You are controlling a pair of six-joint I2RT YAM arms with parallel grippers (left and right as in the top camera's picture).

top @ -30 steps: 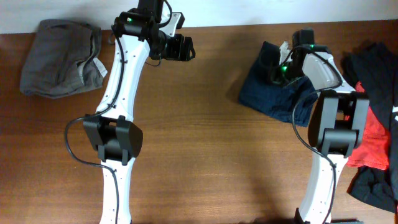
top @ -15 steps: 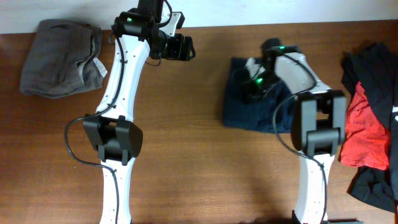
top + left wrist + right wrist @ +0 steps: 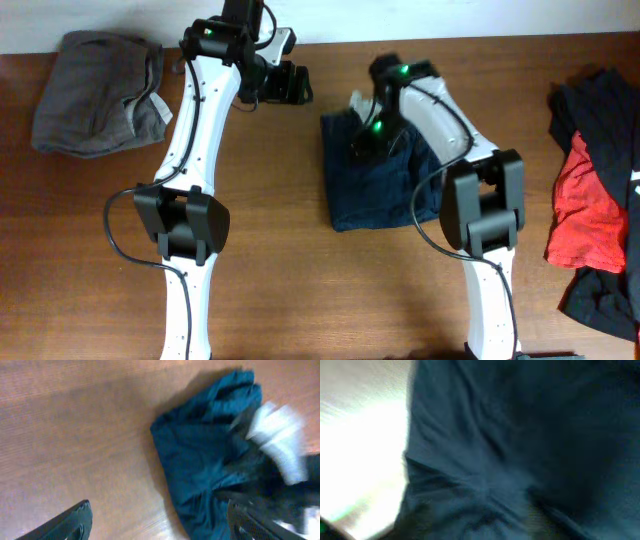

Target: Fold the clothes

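I will next use my left gripper to grab the navy garment (image 3: pixel 375 190) by its nearest side edge. Its body then trails flat to be laid onto the grey-olive garment.
The large dark navy garment (image 3: pixel 375 190) lies as a rumpled, roughly rectangular heap in the middle of the table. My right gripper (image 3: pixel 362 140) hangs low over its far left corner. The right wrist view is filled with blurred navy fabric (image 3: pixel 510 450), the fingers do not show there, and I cannot tell how the jaws stand. My left gripper (image 3: pixel 291 84) hovers over bare wood to the left of the garment, open and empty. In the left wrist view (image 3: pixel 160 527) the navy garment (image 3: pixel 200 460) lies ahead of it, with the blurred right arm (image 3: pixel 280 435) over the cloth.
A grey-olive garment (image 3: pixel 95 95) lies bunched at the far left corner. Red cloth (image 3: pixel 585 215) and black cloth (image 3: pixel 600 100) are piled at the right edge, more black (image 3: pixel 600 300) near the front right. Both arm bases stand at the front.
My right arm has swept leftward, dragging the navy garment from the right side to the table's middle, where it lies about as bunched as before. The left arm has barely moved.
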